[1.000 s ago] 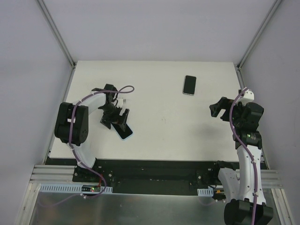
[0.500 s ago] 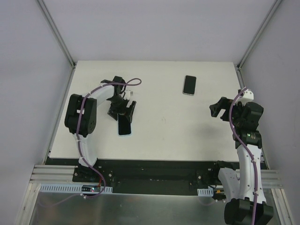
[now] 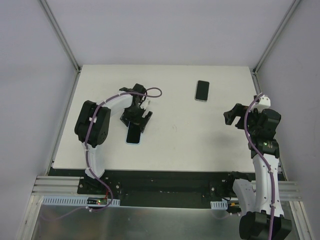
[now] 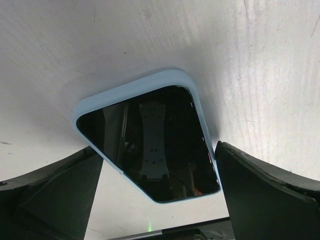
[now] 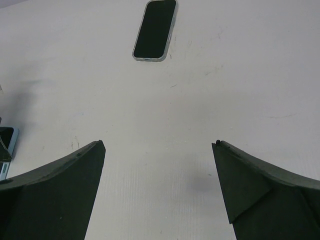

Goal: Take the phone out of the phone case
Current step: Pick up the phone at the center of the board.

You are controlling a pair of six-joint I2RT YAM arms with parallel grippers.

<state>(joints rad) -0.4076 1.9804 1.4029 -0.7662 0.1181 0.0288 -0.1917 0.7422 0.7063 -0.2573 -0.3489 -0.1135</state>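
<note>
My left gripper closes on the case next, since the case lies slightly slanted between its fingers and closing now would catch the case's two long sides.
A phone in a light blue case [image 3: 133,135] lies flat, screen up, on the white table left of centre. My left gripper [image 3: 136,119] hovers over its far end, open. In the left wrist view the cased phone [image 4: 150,135] fills the middle. The left gripper [image 4: 157,148] straddles it, one finger [image 4: 55,192] on each side, and the right fingertip is close to the case's edge. My right gripper [image 3: 233,116] is open and empty at the right side, far from the phone, and its wrist view [image 5: 159,143] shows bare table between its fingers.
A second dark phone with a pale rim [image 3: 202,90] lies at the back right of the table, and it also shows in the right wrist view [image 5: 155,29]. The table [image 3: 175,145] ends at its front edge near the arm bases. Grey walls stand on both sides.
My left gripper has swung right and a little farther back over the cased phone. The phone has turned from slanted to nearly straight. The right arm has not moved.
</note>
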